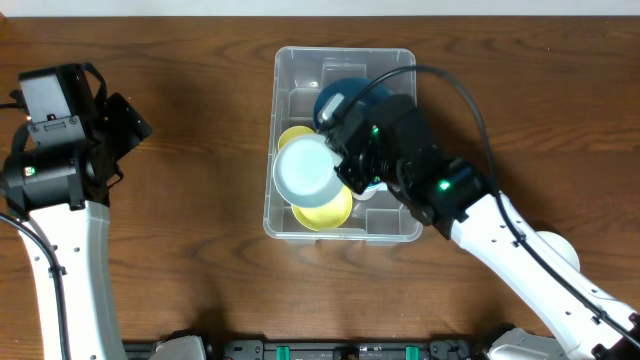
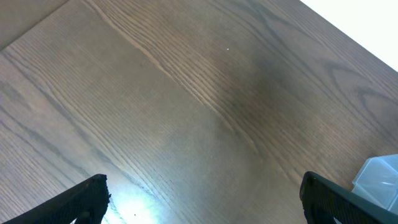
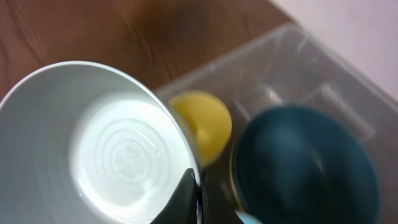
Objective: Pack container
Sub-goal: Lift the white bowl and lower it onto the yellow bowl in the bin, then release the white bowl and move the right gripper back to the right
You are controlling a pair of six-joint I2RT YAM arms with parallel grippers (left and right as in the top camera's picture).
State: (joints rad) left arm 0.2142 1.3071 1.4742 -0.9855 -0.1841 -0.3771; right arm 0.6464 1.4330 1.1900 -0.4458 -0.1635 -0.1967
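The white bowl is still too high above the yellow bowl to let go, so my right gripper should keep hold of it until it is lowered about 6 cm.
The clear plastic container (image 1: 395, 58) stands at the table's middle. Inside lie a dark blue bowl (image 1: 340, 96) at the back, a yellow cup at the left and a yellow bowl (image 1: 325, 210) at the front. My right gripper (image 1: 345, 165) is shut on the rim of a white bowl (image 1: 304, 170) and holds it over the container's left side, above the yellow bowl. In the right wrist view the white bowl (image 3: 106, 149) fills the left, with my fingers (image 3: 198, 199) pinching its rim, a yellow cup (image 3: 202, 121) and the blue bowl (image 3: 305, 162) beyond. My left gripper (image 2: 202, 196) is open and empty over bare table, far left.
The wooden table (image 1: 200, 120) surrounds the container. My left arm (image 1: 60, 150) stands at the left edge. A corner of the container (image 2: 379, 180) shows at the right of the left wrist view.
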